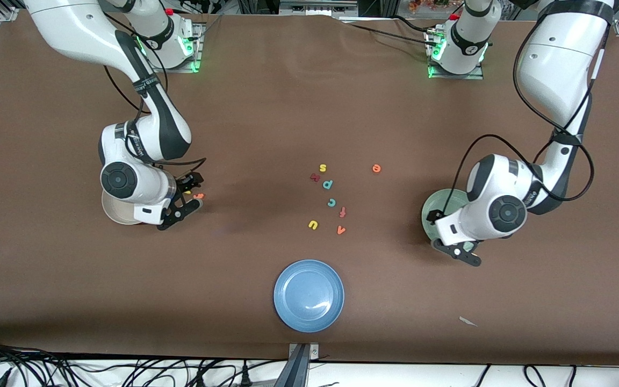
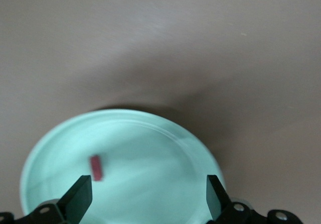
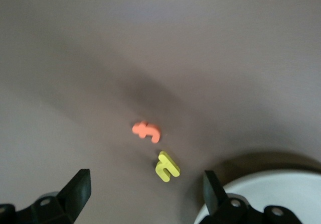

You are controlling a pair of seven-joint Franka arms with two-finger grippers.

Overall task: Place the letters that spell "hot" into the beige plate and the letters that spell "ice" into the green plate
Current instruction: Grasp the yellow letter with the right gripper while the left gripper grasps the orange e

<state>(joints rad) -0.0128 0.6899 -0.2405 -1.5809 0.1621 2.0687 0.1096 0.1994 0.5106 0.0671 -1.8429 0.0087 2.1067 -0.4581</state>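
The orange e is next for my left gripper to pick up by its rounded body, and it should join the red i in the green plate as part of spelling "ice".
My left gripper (image 1: 457, 252) (image 2: 149, 194) hangs open over the pale green plate (image 1: 432, 210) (image 2: 165, 148) at the left arm's end of the table. A dark maroon i (image 2: 97, 167) lies in that plate, free of the fingers. My right gripper (image 1: 193, 194) (image 3: 145, 189) is open just above a yellow h (image 1: 187, 192) (image 3: 167, 165) and an orange t (image 1: 199, 196) (image 3: 146, 131), both on the table beside the beige plate (image 1: 113, 213) (image 3: 281, 194). A teal c (image 1: 331, 202) and an orange e (image 1: 376, 168) lie mid-table.
Other letters lie mid-table: yellow s (image 1: 322, 167), a maroon piece (image 1: 315, 177), teal p (image 1: 328, 184), red-orange f (image 1: 343, 212), yellow u (image 1: 313, 224), orange v (image 1: 341, 230). A blue plate (image 1: 308, 295) sits nearer the camera. A paper scrap (image 1: 468, 321) lies near the front edge.
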